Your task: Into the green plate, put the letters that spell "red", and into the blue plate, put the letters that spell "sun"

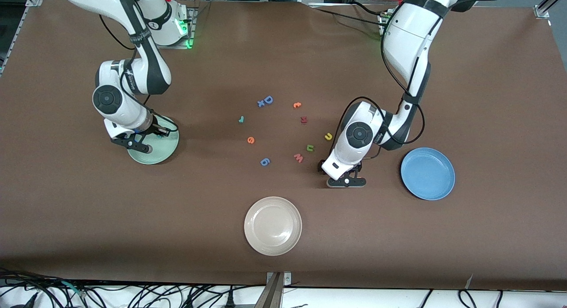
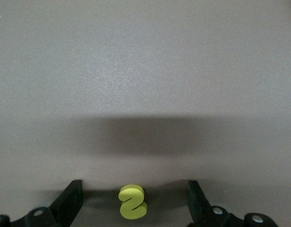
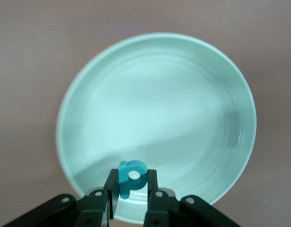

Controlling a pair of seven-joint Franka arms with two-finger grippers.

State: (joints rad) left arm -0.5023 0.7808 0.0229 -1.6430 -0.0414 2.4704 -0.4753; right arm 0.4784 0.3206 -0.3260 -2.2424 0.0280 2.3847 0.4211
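Observation:
My fingers are beside the yellow "s" at table level in the left wrist view. My left gripper needs to close. Closing now would hold the "s" now.
My right gripper (image 3: 132, 178) is shut on the teal "d" (image 3: 134, 169) and hangs over the edge of the green plate (image 3: 159, 94), which lies at the right arm's end of the table (image 1: 163, 149). My left gripper (image 2: 135, 190) is open and low at the table, one finger on each side of the yellow "2" (image 2: 132, 202). It stands (image 1: 347, 181) between the pink "w" and the blue plate (image 1: 427, 173). The teal "r" (image 1: 241, 119), orange "e" (image 1: 250, 140), yellow "u" (image 1: 328, 136) and green "n" (image 1: 310, 147) lie loose mid-table.
Other letters lie among them: a blue "D" (image 1: 268, 99), a dark red "R" (image 1: 304, 119), an orange piece (image 1: 297, 105), the pink "w" (image 1: 298, 157) and a blue "6" (image 1: 265, 161). A beige plate (image 1: 273, 231) sits nearest the front camera.

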